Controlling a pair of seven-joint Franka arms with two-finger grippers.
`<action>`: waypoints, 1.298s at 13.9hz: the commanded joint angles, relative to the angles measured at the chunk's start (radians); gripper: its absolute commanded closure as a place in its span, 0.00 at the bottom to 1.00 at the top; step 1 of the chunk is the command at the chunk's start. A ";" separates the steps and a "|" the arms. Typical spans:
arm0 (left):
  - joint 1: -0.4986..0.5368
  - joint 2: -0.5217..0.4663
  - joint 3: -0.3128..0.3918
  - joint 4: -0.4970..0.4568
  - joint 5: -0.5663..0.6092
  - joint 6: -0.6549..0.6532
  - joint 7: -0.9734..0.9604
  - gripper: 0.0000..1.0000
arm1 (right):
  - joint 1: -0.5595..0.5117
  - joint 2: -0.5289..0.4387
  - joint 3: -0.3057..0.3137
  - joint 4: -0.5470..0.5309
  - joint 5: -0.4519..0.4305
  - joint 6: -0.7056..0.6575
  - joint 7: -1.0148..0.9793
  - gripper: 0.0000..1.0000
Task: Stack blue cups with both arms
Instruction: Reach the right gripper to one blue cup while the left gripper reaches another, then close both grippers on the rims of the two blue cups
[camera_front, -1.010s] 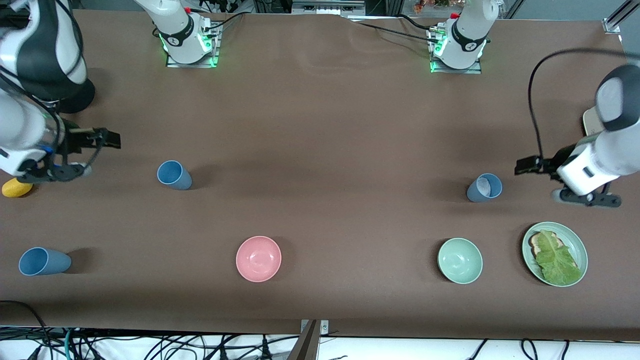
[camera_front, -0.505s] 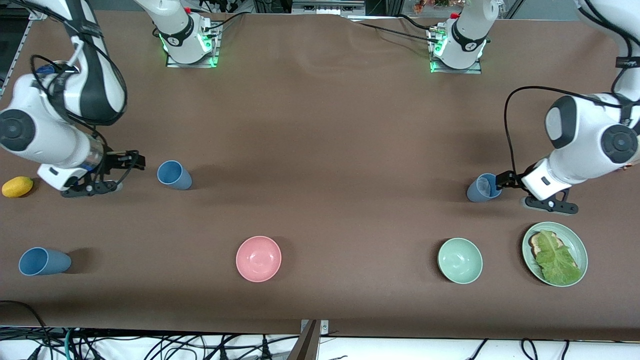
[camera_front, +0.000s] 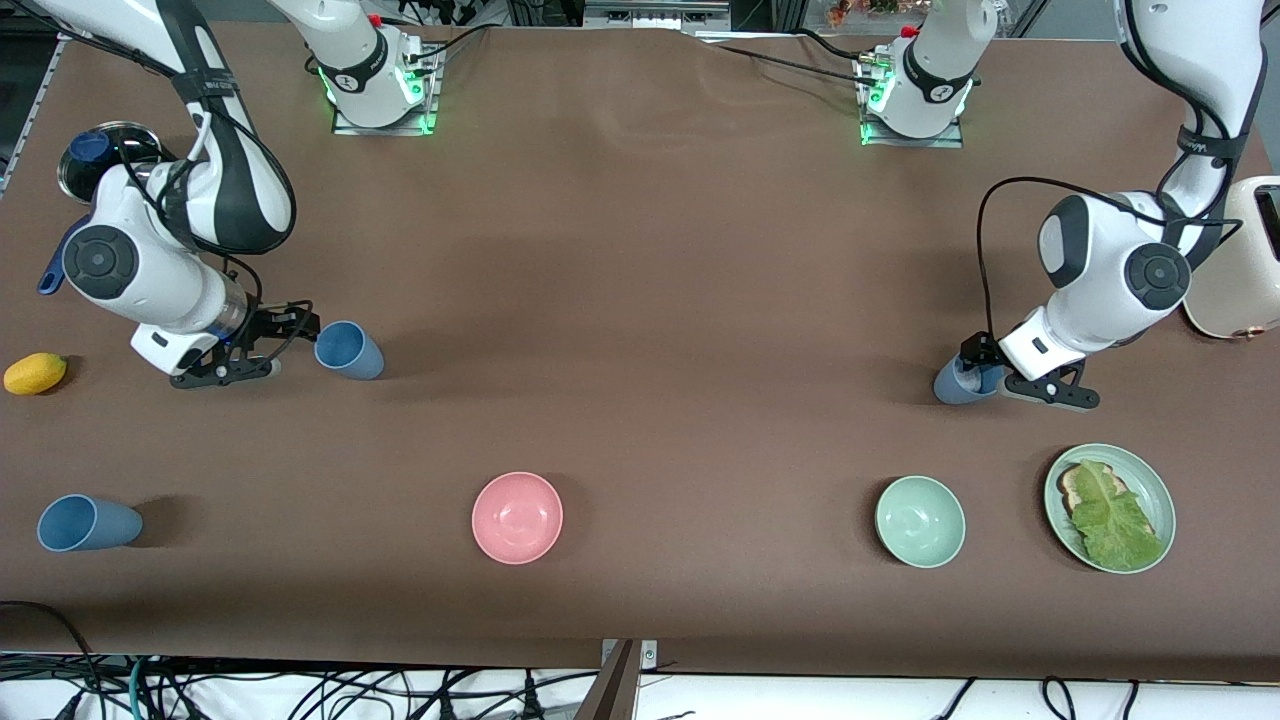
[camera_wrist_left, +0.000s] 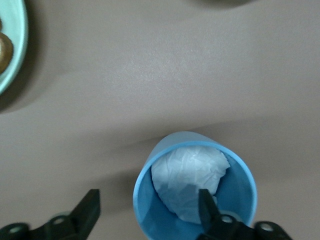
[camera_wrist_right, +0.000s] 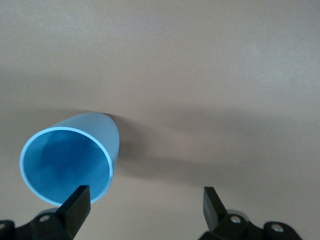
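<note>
The robot's right gripper needs to set the bright blue cup into the grey-blue cup for the stack, so next it should pick up the bright blue cup by its rim.
A grey-blue cup (camera_front: 955, 383) with crumpled white paper inside (camera_wrist_left: 190, 182) stands upright toward the left arm's end of the table. My left gripper (camera_front: 978, 362) (camera_wrist_left: 150, 210) is open and straddles its wall, with one finger inside the cup and the other outside. A bright blue cup (camera_front: 349, 350) (camera_wrist_right: 70, 160) stands toward the right arm's end. My right gripper (camera_front: 300, 327) (camera_wrist_right: 145, 205) is open just beside it, one finger at its rim and only bare table between the jaws. Another blue cup (camera_front: 88, 523) stands nearer the front camera.
A pink bowl (camera_front: 517, 517), a mint-green bowl (camera_front: 920, 521) and a green plate (camera_front: 1160, 500) (camera_wrist_left: 12, 55) with toast and lettuce line the front of the table. A lemon (camera_front: 35, 372) lies by the right arm. A cream toaster (camera_front: 1235, 270) stands by the left arm.
Both arms swung in toward the middle and came down to their cups. The left gripper has reached the grey-blue cup's rim and the right has drawn up beside the bright blue one.
</note>
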 joint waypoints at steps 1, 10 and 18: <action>0.014 0.025 -0.007 0.004 0.013 0.017 0.016 1.00 | -0.001 0.033 0.007 -0.006 0.001 0.037 0.011 0.00; 0.005 0.007 -0.019 0.047 -0.001 -0.046 0.004 1.00 | 0.001 0.080 0.030 -0.006 0.004 0.024 0.017 0.77; 0.002 -0.011 -0.201 0.094 -0.005 -0.116 -0.157 1.00 | 0.036 0.079 0.032 0.044 0.011 -0.050 0.058 1.00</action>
